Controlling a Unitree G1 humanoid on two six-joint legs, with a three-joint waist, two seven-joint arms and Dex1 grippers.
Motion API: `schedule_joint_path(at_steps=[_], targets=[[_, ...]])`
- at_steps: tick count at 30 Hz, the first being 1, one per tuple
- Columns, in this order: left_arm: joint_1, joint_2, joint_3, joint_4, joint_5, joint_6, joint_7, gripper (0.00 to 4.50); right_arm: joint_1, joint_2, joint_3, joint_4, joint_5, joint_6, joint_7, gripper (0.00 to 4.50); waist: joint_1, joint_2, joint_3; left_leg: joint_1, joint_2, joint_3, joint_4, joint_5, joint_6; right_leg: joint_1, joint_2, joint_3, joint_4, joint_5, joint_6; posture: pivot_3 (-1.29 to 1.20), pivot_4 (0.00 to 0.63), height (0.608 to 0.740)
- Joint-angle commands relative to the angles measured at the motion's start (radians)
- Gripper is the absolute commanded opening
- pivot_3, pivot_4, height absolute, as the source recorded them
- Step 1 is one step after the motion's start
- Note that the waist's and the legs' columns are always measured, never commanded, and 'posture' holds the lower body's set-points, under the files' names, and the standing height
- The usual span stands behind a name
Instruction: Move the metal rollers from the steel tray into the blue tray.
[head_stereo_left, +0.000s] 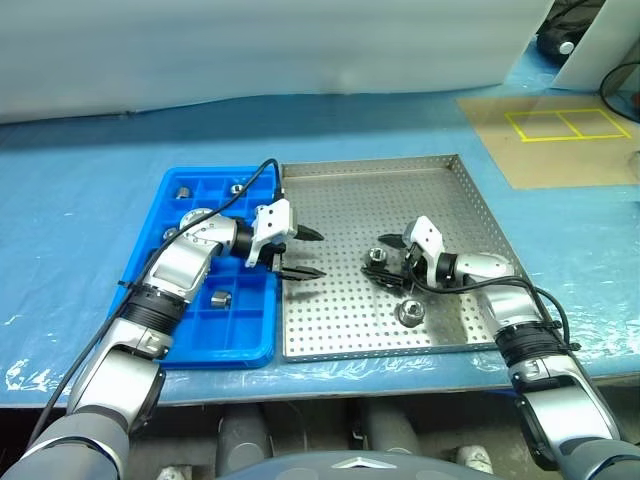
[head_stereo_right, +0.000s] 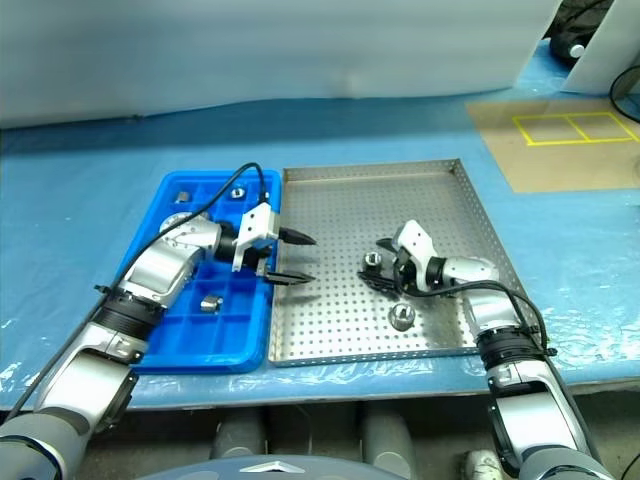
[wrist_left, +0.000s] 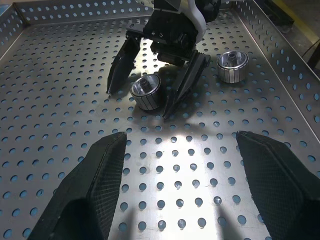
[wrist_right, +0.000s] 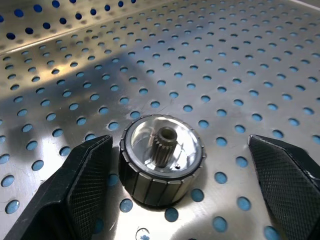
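Observation:
My right gripper should close now. Closing now would hold the metal roller. My fingertips are beside the roller's ridged sides.
The steel tray (head_stereo_left: 400, 195) lies in the middle of the table, with the blue tray (head_stereo_left: 228, 345) against its left side. Two metal rollers are in the steel tray: one (head_stereo_left: 377, 255) mid-tray, another (head_stereo_left: 409, 312) nearer the front rim. My right gripper (head_stereo_left: 380, 257) is open and low over the tray floor, its fingers (wrist_right: 82, 182) either side of the mid-tray roller (wrist_right: 161, 157), one finger close against it. My left gripper (head_stereo_left: 321, 254) is open and empty just inside the steel tray's left rim, pointing right at the right gripper (wrist_left: 150, 95).
Several rollers sit in compartments of the blue tray (head_stereo_left: 184, 192) (head_stereo_left: 237, 188) (head_stereo_left: 220, 298), some hidden by my left arm. A blue sheet (head_stereo_left: 90, 200) covers the table. A brown board with yellow tape squares (head_stereo_left: 565, 125) lies at the back right.

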Motion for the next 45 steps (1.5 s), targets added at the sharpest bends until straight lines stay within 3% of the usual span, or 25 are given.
schedule_joint_path(at_steps=[1,5,8,13,15,16,18,25,32,45], targets=[[0.000,0.013,0.035,-0.058,-0.036,0.013,-0.009,3.69,-0.017,-0.001,-0.002,0.004,-0.005,-0.030,0.015,4.50,0.001,0.000,0.000,0.000,0.000,0.000,0.000,0.000,0.000,0.000,0.000,0.000,0.000,0.000,0.000,-0.10,0.150,0.740],[0.013,0.019,0.022,-0.080,-0.049,0.017,-0.041,3.69,-0.025,-0.004,-0.005,0.008,-0.003,-0.034,0.020,4.50,0.002,0.000,0.000,0.000,0.000,0.000,0.000,0.000,0.000,0.000,0.000,0.000,0.000,0.000,0.000,-0.10,0.150,0.740],[0.011,0.016,0.021,-0.078,-0.048,0.017,-0.047,3.75,-0.026,-0.003,-0.006,0.013,-0.007,-0.047,0.016,3.87,0.002,0.000,0.000,0.000,0.001,0.000,0.000,0.000,0.000,0.000,0.000,0.000,0.000,0.000,0.000,-0.11,0.150,0.740],[0.003,0.017,0.024,-0.055,-0.036,0.003,-0.044,3.75,-0.027,0.002,-0.001,0.002,-0.009,-0.048,0.014,2.28,0.002,0.000,0.000,0.001,0.001,0.001,0.000,0.000,0.000,0.000,0.000,0.000,0.000,0.000,0.000,-0.12,0.150,0.740],[0.004,0.018,0.025,-0.058,-0.037,0.007,-0.045,3.75,-0.026,0.002,-0.003,-0.001,-0.003,-0.051,0.020,2.28,0.002,0.000,0.000,0.001,0.001,0.001,0.000,0.000,0.000,0.000,0.000,0.000,0.000,0.000,0.000,-0.11,0.150,0.740],[0.005,0.019,0.025,-0.060,-0.037,0.008,-0.045,3.75,-0.028,0.002,-0.004,-0.001,-0.002,-0.049,0.019,1.92,0.002,0.000,0.000,0.001,0.001,0.001,0.000,0.000,0.000,0.000,0.000,0.000,0.000,0.000,0.000,-0.11,0.150,0.740],[0.005,0.022,0.029,-0.059,-0.036,0.006,-0.043,3.75,-0.034,0.000,-0.003,0.001,-0.014,-0.052,0.005,1.75,0.002,0.000,0.000,0.001,0.001,0.001,0.000,0.000,0.000,0.000,0.000,0.000,0.000,0.000,0.000,-0.11,0.150,0.740],[-0.008,0.050,0.086,-0.090,-0.081,0.063,-0.026,3.75,-0.100,0.023,-0.009,-0.055,0.008,-0.038,0.013,1.75,0.000,0.000,0.000,0.000,0.002,0.001,-0.001,0.000,0.000,-0.001,0.000,0.000,0.000,0.000,0.000,-0.07,0.150,0.740],[0.006,0.142,0.176,-0.143,-0.119,0.123,-0.003,3.75,-0.230,0.103,0.022,-0.105,0.036,-0.019,0.074,1.75,0.006,0.000,0.000,0.000,0.002,0.001,-0.004,0.001,-0.002,-0.003,0.000,-0.001,-0.001,0.000,0.000,0.03,0.150,0.740],[0.287,0.285,0.389,-0.397,-0.145,0.211,0.204,3.75,-0.468,0.323,0.073,0.230,0.003,-0.202,0.173,1.75,0.070,0.000,0.001,-0.002,0.006,-0.002,-0.010,0.002,-0.004,-0.006,-0.001,-0.012,-0.001,-0.004,-0.007,0.31,0.150,0.740]])
